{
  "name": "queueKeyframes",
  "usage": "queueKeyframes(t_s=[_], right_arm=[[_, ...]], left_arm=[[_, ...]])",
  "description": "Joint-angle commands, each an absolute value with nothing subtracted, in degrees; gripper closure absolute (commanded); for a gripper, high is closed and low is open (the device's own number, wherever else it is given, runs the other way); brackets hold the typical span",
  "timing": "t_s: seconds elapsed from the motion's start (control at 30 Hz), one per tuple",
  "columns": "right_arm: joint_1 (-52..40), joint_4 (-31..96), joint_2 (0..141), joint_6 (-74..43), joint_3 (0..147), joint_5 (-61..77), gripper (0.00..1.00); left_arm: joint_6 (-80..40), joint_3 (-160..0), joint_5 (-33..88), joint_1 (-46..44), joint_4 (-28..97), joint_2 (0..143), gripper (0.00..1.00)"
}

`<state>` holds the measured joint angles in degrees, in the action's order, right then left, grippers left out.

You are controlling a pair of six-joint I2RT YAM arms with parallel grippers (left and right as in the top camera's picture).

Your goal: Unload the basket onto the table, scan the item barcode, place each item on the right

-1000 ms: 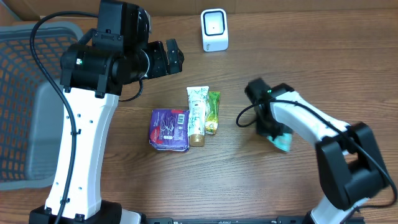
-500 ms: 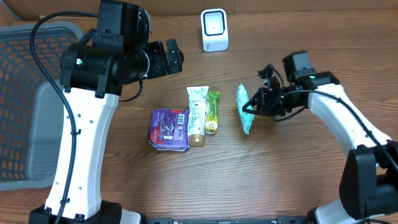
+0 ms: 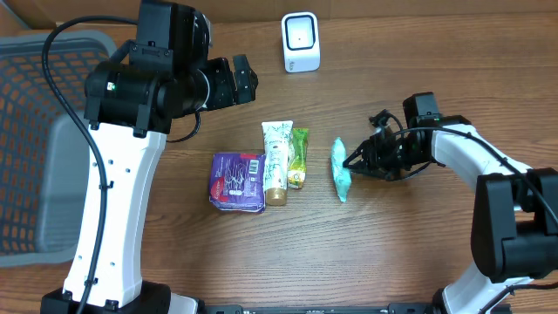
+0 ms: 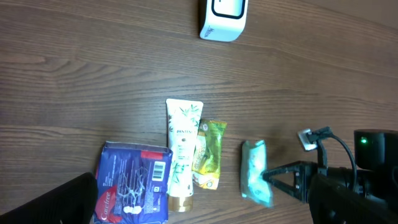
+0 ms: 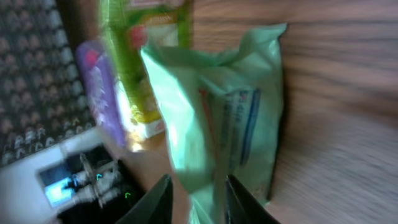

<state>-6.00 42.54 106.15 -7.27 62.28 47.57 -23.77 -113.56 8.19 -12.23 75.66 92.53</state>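
Observation:
I should grab the teal wipes packet by its near edge (image 3: 347, 165) (image 5: 204, 200), with my right gripper. Its broad sides then stay uncovered for scanning the barcode.
A teal wipes packet (image 3: 340, 169) lies on the wooden table, just right of a green sachet (image 3: 298, 157). My right gripper (image 3: 355, 162) sits low at the packet's right edge. In the right wrist view its fingers (image 5: 159, 199) stand apart with the packet's (image 5: 217, 124) end loose between them, so it is open. The white barcode scanner (image 3: 301, 42) stands at the back of the table. My left gripper (image 3: 244, 78) hangs high over the table, open wide and empty. From there it looks down on the packet (image 4: 255, 180) and the scanner (image 4: 222, 18).
A purple Carefree pack (image 3: 237, 180) and a white tube (image 3: 276, 161) lie in a row left of the sachet. A grey mesh basket (image 3: 35, 139) stands at the far left. The left arm's white column rises at the front left.
My right gripper carried the teal packet leftwards from the right side, set it down beside the sachet, and its jaws have parted. The left arm has not moved.

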Motion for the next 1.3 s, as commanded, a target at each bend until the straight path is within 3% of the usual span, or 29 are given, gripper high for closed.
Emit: queueKeyframes(t_s=[0.0, 0.17, 0.4, 0.7, 0.9, 1.27], right_arm=[[-3.90, 42.41, 106.15, -12.97, 62.17, 32.45, 0.66], [-2.48, 42.57, 106.15, -18.13, 62.22, 19.86, 0.64], [-4.54, 47.40, 104.95, -14.48, 66.19, 19.18, 0.64], [-23.51, 53.01, 99.42, -11.97, 70.70, 2.17, 0.58], [-36.84, 54.96, 99.44, -15.11, 70.41, -12.34, 0.48], [-47.90, 49.04, 103.11, -10.20, 68.84, -18.48, 0.38]], left_arm=[[-22.68, -113.36, 8.38, -11.92, 75.64, 92.18, 0.00], [-22.68, -113.36, 8.40, -11.92, 75.64, 92.18, 0.01], [-22.68, -113.36, 8.40, -11.97, 75.64, 92.18, 0.01], [-22.68, -113.36, 8.40, -12.01, 75.64, 92.18, 0.00], [-22.70, -113.36, 8.40, -12.01, 75.64, 92.18, 0.01], [-22.70, -113.36, 8.40, -12.01, 75.64, 92.18, 0.00]])
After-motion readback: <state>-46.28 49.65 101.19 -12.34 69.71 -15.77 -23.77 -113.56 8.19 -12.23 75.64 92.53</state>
